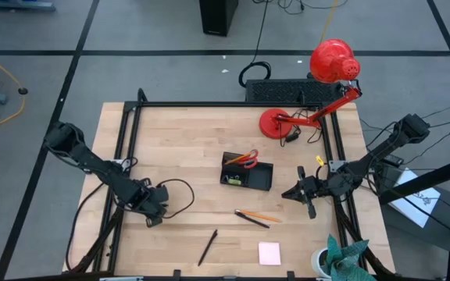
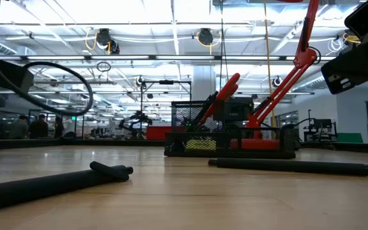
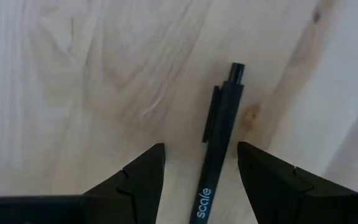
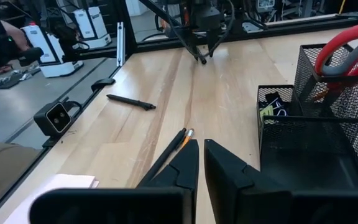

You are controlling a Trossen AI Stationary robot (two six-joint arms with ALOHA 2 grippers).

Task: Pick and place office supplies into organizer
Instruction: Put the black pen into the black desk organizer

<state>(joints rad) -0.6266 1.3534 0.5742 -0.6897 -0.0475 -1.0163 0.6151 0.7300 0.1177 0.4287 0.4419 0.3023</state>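
Note:
I need to pick up the black pen next with my left gripper by its printed body [image 3: 212, 168], to put the pen away in the organizer.
A black pen [image 3: 222, 124] printed "scale" lies flat on the wooden table. My left gripper [image 3: 201, 148] points down over it, open, one finger on each side with a gap to the pen. In the high view this gripper [image 1: 153, 212] is at the table's left and hides the pen. The black mesh organizer [image 1: 247, 173] stands mid-table with red-handled scissors [image 1: 244, 159] upright in its taller section. My right gripper [image 1: 289, 193] hovers slightly open just right of the organizer [image 4: 309, 124], holding nothing.
A second black pen [image 1: 208, 247] lies near the front edge, a pen and an orange pencil [image 1: 254, 217] lie side by side in front of the organizer, and a pink sticky pad [image 1: 269, 253] sits front right. A red desk lamp [image 1: 319, 86] stands at the back right.

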